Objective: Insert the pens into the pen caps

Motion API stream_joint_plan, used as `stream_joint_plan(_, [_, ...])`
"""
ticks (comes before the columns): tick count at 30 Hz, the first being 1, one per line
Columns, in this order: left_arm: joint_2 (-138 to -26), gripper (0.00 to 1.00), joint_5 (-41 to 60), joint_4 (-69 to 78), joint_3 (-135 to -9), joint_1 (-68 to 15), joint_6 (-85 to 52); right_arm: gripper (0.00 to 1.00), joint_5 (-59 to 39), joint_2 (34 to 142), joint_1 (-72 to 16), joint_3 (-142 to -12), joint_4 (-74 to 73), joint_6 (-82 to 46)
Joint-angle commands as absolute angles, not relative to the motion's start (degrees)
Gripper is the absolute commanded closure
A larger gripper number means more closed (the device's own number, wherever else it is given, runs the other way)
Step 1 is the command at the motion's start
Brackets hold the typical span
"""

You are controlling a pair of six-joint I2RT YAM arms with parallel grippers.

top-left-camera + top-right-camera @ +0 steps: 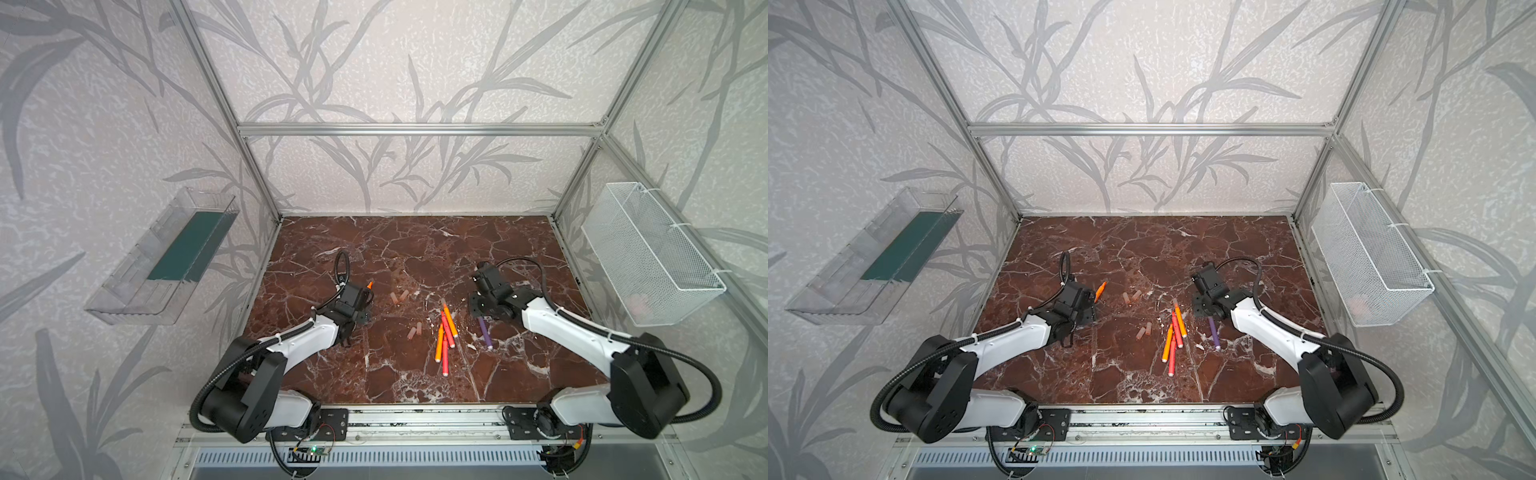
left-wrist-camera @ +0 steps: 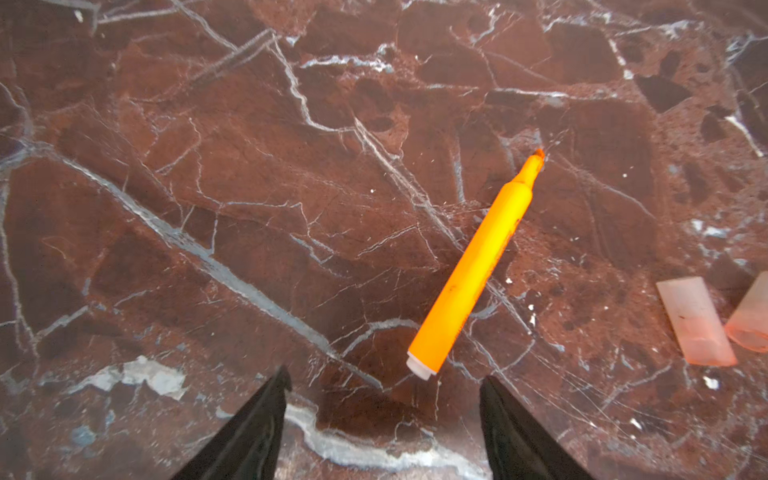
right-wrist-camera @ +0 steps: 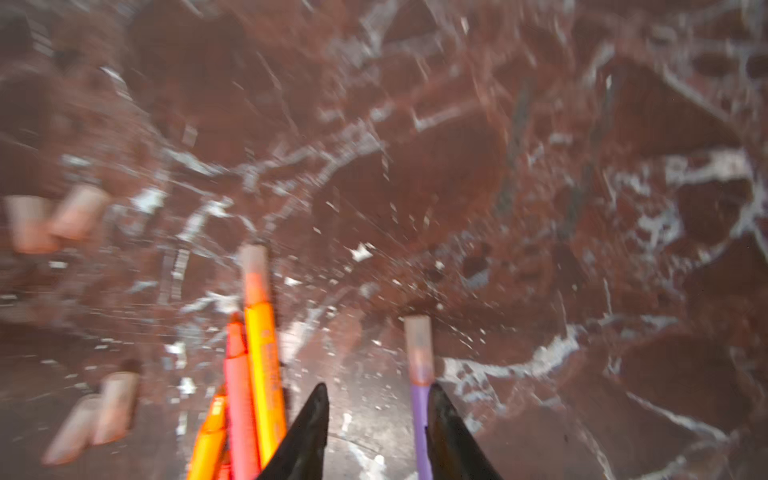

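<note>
I need my left gripper to reach the uncapped orange pen (image 1: 370, 285) and grip its body toward the white end, so the pen's tip is free to go into a pen cap.
My left gripper (image 2: 385, 375) hangs open over the marble table; an uncapped orange pen (image 2: 473, 266) lies just ahead of its fingertips. In both top views that pen (image 1: 370, 285) (image 1: 1100, 291) pokes out past the left gripper (image 1: 365, 300). My right gripper (image 3: 377, 387) is open, low over the table. A purple pen (image 3: 420, 415) wearing a pen cap (image 3: 419, 349) lies on the table below its fingers. The purple pen (image 1: 485, 332) lies just in front of the right gripper (image 1: 478, 308). Several orange and red pens (image 1: 445, 336) lie bunched mid-table, one orange pen capped (image 3: 254, 266).
Two loose pen caps (image 1: 399, 296) lie side by side beyond the bunch, two more (image 1: 415, 330) to its left. A clear tray (image 1: 166, 266) hangs on the left wall and a white mesh basket (image 1: 652, 257) on the right. Aluminium frame posts stand at the table's corners.
</note>
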State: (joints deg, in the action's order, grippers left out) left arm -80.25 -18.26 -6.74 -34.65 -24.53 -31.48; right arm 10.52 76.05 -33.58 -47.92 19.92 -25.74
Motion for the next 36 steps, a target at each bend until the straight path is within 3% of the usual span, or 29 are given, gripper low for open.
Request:
stream_joint_plan(1, [-84.0,0.27,-16.5,-6.8,-38.3,-23.6,-31.2,0.62,8.5,69.1,-38.2,-43.5,4.8,-23.2])
stream_joint_plan(3, [-86.8,0.31,-15.6,-7.1,-40.1,-23.1,-30.8,0.6,10.8,67.1,-42.0,-39.8,-9.0,-22.2])
stream_joint_plan(6, [-90.2,0.35,-13.7,-8.6,-42.7,-22.8,-30.8,0.46,17.3,69.3,-45.1,-38.8,-22.3,-23.8])
stream_joint_plan(14, [-93.6,0.35,-9.9,-9.6,-44.6,-22.8,-30.6,0.39,20.5,92.2,-45.1,-52.3,-40.0,-25.4])
stream_joint_plan(17, [-95.9,0.47,-9.9,-10.2,-45.6,-22.8,-31.1,0.36,21.5,102.1,-45.1,-59.8,-43.5,-24.6])
stream_joint_plan(19, [-96.6,0.63,-10.3,-9.9,-45.5,-22.8,-31.8,0.34,22.2,108.0,-45.1,-64.4,-46.7,-24.7])
stream_joint_plan(21, [-96.7,0.77,-10.7,-9.7,-45.2,-22.7,-32.4,0.22,23.0,112.9,-45.1,-67.7,-50.1,-25.0])
stream_joint_plan(23, [-96.7,0.87,-11.2,-9.9,-45.3,-22.7,-33.1,0.19,23.7,117.1,-45.1,-71.4,-51.4,-25.3])
stream_joint_plan(29, [-89.5,0.94,-13.6,-10.6,-42.4,-21.7,-36.4,0.17,28.3,127.3,-45.1,-80.8,-52.4,-25.7])
stream_joint_plan(36, [-76.8,0.96,-17.1,-13.7,-39.5,-20.4,-37.3,0.17,31.6,135.6,-45.3,-92.5,-46.3,-27.7])
